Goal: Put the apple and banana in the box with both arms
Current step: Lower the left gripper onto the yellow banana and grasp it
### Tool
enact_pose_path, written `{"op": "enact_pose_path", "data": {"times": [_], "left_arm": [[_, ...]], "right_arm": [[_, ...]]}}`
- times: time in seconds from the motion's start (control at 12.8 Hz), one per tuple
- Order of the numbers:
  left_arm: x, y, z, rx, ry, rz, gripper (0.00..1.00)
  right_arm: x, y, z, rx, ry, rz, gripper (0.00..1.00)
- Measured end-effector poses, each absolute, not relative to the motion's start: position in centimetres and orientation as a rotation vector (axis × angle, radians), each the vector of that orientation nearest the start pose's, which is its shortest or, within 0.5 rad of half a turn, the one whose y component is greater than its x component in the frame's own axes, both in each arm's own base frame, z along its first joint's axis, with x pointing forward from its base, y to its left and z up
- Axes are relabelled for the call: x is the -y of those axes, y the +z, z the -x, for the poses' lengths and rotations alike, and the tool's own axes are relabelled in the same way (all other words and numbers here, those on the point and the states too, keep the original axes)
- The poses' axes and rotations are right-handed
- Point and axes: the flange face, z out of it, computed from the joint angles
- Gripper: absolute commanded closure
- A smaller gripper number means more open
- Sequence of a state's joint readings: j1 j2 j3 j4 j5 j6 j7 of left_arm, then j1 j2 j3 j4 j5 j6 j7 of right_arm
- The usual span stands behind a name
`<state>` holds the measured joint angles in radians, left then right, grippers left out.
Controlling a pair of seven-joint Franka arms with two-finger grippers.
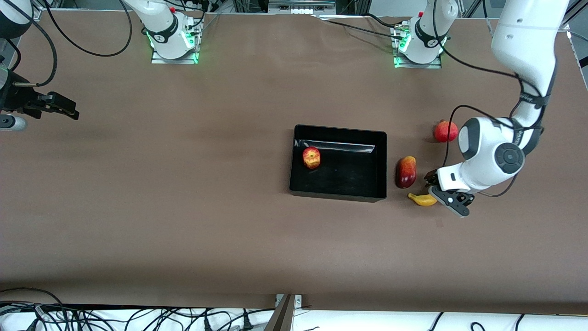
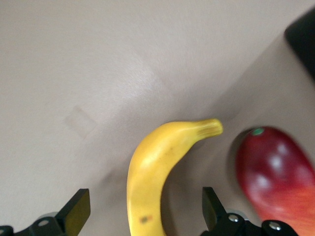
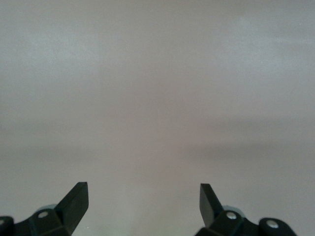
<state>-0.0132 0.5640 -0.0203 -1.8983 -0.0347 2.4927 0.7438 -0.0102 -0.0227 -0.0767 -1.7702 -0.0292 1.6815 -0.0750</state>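
Observation:
My left gripper grabs the banana [image 1: 422, 199] by its body at the dark spot next, to place the banana in the black box [image 1: 337, 193].
The apple [image 1: 312, 157], red with yellow streaks, lies inside the black box [image 1: 337, 193], in the corner toward the robots and the right arm's end. The yellow banana [image 1: 422, 199] lies on the table beside the box, toward the left arm's end. My left gripper [image 1: 436, 193] is open, low around the banana's end. In the left wrist view the banana [image 2: 157, 172] lies between the open fingers [image 2: 75, 212], which stand apart from it. My right gripper [image 1: 64, 109] is open and empty over bare table at the right arm's end, waiting; its fingers [image 3: 74, 202] frame only tabletop.
An oblong dark-red-and-orange fruit [image 1: 406, 172] lies between the box and the banana; it also shows in the left wrist view [image 2: 275, 177]. A uniformly red round fruit [image 1: 445, 131] lies nearer the robots. Cables run along the table's front edge.

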Motion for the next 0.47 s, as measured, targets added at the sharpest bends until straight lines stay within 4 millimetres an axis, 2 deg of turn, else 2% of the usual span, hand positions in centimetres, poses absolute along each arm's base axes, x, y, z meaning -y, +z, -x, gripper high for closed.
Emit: {"op": "enact_pose_path", "data": {"times": [0.23, 0.31, 0.47], "left_arm": [[1.9, 18.4, -63.0, -1.23, -0.051, 2.911, 0.0], [1.8, 18.0, -62.8, -1.234, -0.05, 2.909, 0.16], [1.9, 17.3, -62.3, -1.238, -0.044, 2.909, 0.86]], "right_arm": [[5.1, 55.2, -54.6, -0.012, 0.107, 3.161, 0.0], [5.1, 55.2, -54.6, -0.012, 0.108, 3.161, 0.0], [5.1, 55.2, -54.6, -0.012, 0.108, 3.161, 0.0]]}}
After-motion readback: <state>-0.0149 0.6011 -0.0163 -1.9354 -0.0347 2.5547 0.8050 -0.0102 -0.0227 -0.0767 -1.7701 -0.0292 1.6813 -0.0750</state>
